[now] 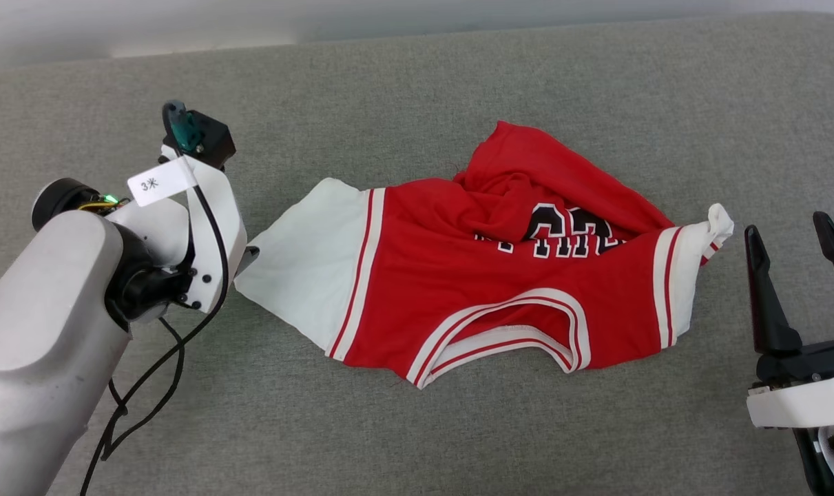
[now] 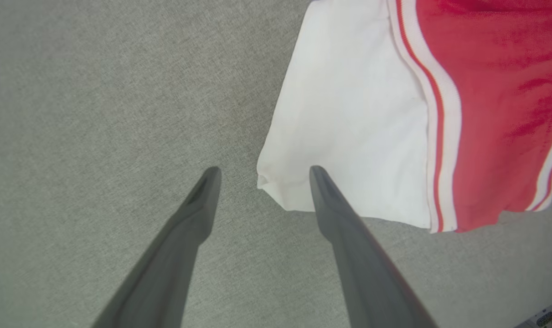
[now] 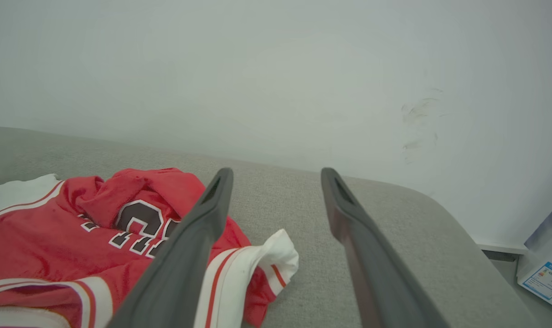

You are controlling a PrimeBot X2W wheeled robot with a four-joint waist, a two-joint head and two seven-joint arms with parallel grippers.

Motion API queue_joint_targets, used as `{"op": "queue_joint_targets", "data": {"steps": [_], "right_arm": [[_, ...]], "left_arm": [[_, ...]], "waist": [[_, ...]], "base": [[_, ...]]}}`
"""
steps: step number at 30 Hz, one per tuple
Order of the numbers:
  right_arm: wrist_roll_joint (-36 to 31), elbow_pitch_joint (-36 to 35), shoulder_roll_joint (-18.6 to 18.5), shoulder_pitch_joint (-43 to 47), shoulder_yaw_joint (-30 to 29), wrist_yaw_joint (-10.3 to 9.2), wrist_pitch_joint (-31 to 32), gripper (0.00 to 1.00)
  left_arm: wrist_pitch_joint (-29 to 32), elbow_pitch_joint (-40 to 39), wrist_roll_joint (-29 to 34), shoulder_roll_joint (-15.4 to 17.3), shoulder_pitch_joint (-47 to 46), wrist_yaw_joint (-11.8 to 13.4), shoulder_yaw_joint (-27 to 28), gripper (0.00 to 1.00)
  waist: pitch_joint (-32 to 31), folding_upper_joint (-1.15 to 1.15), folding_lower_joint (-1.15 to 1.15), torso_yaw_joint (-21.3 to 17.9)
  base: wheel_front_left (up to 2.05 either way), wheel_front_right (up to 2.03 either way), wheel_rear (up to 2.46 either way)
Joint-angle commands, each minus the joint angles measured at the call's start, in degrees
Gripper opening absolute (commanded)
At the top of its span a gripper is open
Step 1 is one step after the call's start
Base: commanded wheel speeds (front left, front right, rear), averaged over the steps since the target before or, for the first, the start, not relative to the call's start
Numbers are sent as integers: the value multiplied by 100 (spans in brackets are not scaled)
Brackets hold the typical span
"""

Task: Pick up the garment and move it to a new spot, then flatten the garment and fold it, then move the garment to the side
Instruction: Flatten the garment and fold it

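The white sleeve is lying flat on the cushion, so the left gripper should next grab the tip of the sleeve by its small turned-up corner (image 2: 268,185).
The garment (image 1: 458,289), a red jersey with white sleeves, striped trim and black white-outlined numbers, lies crumpled on the grey cushion (image 1: 458,83). Its lower hem is folded over the numbers. In the left wrist view my left gripper (image 2: 263,170) is open, pointing down, with the corner of the white left sleeve (image 2: 348,114) between its fingertips. The left wrist (image 1: 203,220) stands just left of that sleeve. At the lower right, my right gripper (image 1: 787,224) is open and empty, a short way right of the bunched right sleeve (image 1: 716,224). From the right wrist, that gripper (image 3: 276,172) looks past the garment (image 3: 52,228).
A pale wall (image 3: 276,68) runs along the cushion's far edge. The cushion's rounded right end (image 3: 440,205) drops off near a blue-labelled box (image 3: 547,278). A black cable (image 1: 148,386) hangs from my left arm. Bare grey fabric surrounds the garment on all sides.
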Motion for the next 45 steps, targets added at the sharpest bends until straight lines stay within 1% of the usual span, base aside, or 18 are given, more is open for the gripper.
{"op": "queue_joint_targets", "data": {"steps": [1,8,9,11,14,17,20,22,23,25,26,27,28,32,34,37,42,45], "right_arm": [[-30,3,35,-143,37,-4,-33,100],[-39,151,-48,-366,240,-4,-62,100],[-18,175,-73,-393,249,-4,-54,100],[3,176,-146,-451,240,-4,-25,100],[88,112,-312,-556,258,-4,94,100],[198,-15,-604,-676,368,-4,394,100],[515,-137,-980,-772,596,-4,966,100],[760,-213,-1395,-849,855,-4,1559,100],[760,-213,-1395,-849,855,-4,1559,100],[1161,-271,-1834,-923,1234,-3,2282,100],[1634,-336,-2266,-1060,1546,-3,3011,100],[1634,-336,-2266,-1060,1546,-3,3011,100],[2117,-354,-2630,-1192,1832,-4,3801,100],[2882,-298,-3146,-1537,2366,-4,5201,100],[3144,-196,-3219,-1721,2561,-4,5678,100],[3281,29,-3231,-2011,2895,-4,6125,100],[3288,472,-3055,-2378,3324,-4,6314,100],[3280,869,-2903,-2609,3588,-4,6229,100]], "left_arm": [[147,150,-90,34,-109,1,-143,100],[459,758,-271,107,-91,1,-745,100],[465,805,-320,104,-40,1,-839,97],[386,876,-415,101,9,1,-946,0],[115,852,-516,189,14,0,-1003,0],[-202,767,-576,323,-26,1,-1006,0],[-508,676,-658,400,-8,1,-975,0],[-671,594,-720,444,27,1,-953,0],[-671,594,-720,444,27,1,-953,0],[-800,506,-744,509,80,1,-933,0],[-878,418,-744,555,107,1,-949,0],[-878,418,-744,555,107,1,-949,0],[-950,302,-700,559,113,0,-965,0],[-1032,153,-671,519,83,15,-979,0],[-1054,89,-643,478,17,25,-996,0],[-1092,33,-593,430,-79,40,-1013,0],[-1137,-27,-535,333,-225,29,-1035,0],[-1190,-51,-477,285,-339,26,-1052,0]], "waist": [[143,0,0,-104],[351,0,0,-275],[352,0,0,-290],[331,0,0,-304],[228,0,0,-300],[81,0,0,-257],[-59,0,0,-198],[-143,0,0,-144],[-143,0,0,-144],[-206,0,0,-105],[-244,0,0,-68],[-244,0,0,-68],[-257,0,0,-23],[-220,0,0,68],[-170,0,0,121],[-70,0,0,206],[116,0,0,323],[280,0,0,411]], "base": [[0,0,0],[0,0,0],[0,0,0],[0,0,0],[0,0,0],[0,0,0],[0,0,0],[0,0,0],[0,0,0],[0,0,0],[0,0,0],[0,0,0],[0,0,0],[0,0,0],[0,0,0],[0,0,0],[0,0,0],[0,0,0]]}}
